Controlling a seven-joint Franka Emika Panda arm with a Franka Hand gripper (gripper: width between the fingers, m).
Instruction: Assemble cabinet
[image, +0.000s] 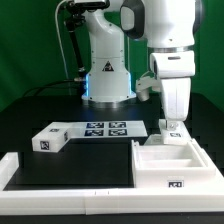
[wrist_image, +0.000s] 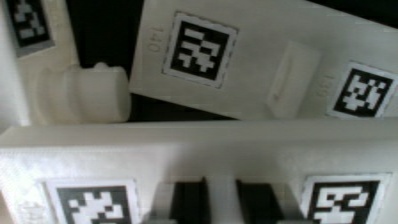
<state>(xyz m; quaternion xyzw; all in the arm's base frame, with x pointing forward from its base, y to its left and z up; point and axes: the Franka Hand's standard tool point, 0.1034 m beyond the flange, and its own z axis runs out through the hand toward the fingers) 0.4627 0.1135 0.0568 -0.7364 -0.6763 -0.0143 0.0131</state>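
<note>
The panel is above the cabinet body's far edge in the exterior view, so my gripper should move the tagged panel (image: 172, 130) about 12 cm outward over the cabinet body next, before it opens.
The cabinet body (image: 150, 172), an open white box with a tag on its front, stands at the exterior view's lower right. My gripper (image: 172, 119) hangs over its far edge. It is shut on a small white tagged cabinet panel (image: 172, 130), held upright there. In the wrist view my gripper (wrist_image: 222, 205) shows as two dark fingers (wrist_image: 191, 203) close together with a white strip between them. The held panel (wrist_image: 107, 165) fills the near part of that view, with a tag on each side. Beyond it lie white tagged cabinet surfaces (wrist_image: 267, 80), blurred.
A loose white cabinet block (image: 50, 140) with a tag lies at the exterior view's left. The marker board (image: 105, 128) lies flat beside it. A low white rail (image: 40, 172) edges the black table in front. The robot's base (image: 105, 80) stands behind.
</note>
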